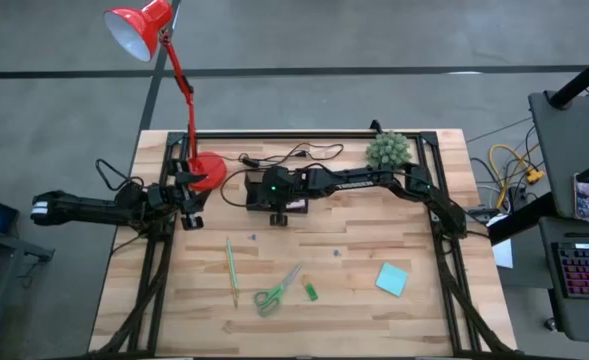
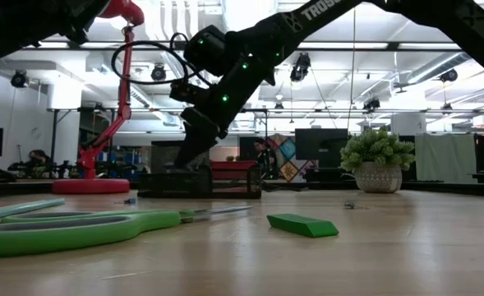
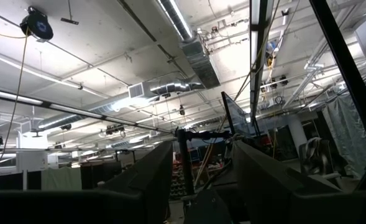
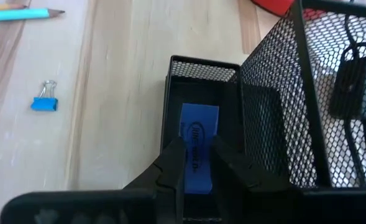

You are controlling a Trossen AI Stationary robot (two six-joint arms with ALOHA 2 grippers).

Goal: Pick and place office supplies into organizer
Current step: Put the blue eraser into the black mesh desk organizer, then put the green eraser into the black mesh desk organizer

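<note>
My right gripper should release the blue block (image 4: 199, 124): right wrist view shows it inside the organizer's low section's sides.
The black mesh organizer (image 4: 282, 106) stands near the red lamp's base, with a low compartment (image 4: 170, 93) beside a taller section. My right gripper (image 4: 199, 163) reaches across from the table's right and is shut on a blue printed block (image 4: 199, 124) over that low compartment. On the near half of the table lie a green pencil (image 1: 231, 270), green-handled scissors (image 1: 277, 290), a small green piece (image 1: 311, 291) and a teal sticky pad (image 1: 392, 279). My left gripper (image 3: 201, 186) waits at the table's left, pointing up, open. My right gripper pinches the blue block's two long sides (image 4: 189, 177) between its two fingers, at the block's near end. The fingers slant down from the table's right and lie along the block. The block points into the low compartment; whether it touches the bottom I cannot tell.
A red desk lamp (image 1: 187, 95) rises from its round base (image 1: 209, 170) beside the organizer, with a black cable (image 1: 284, 156) behind. A potted plant (image 1: 387, 150) stands at the far right. A blue binder clip (image 4: 44, 103) lies on the wood near the organizer.
</note>
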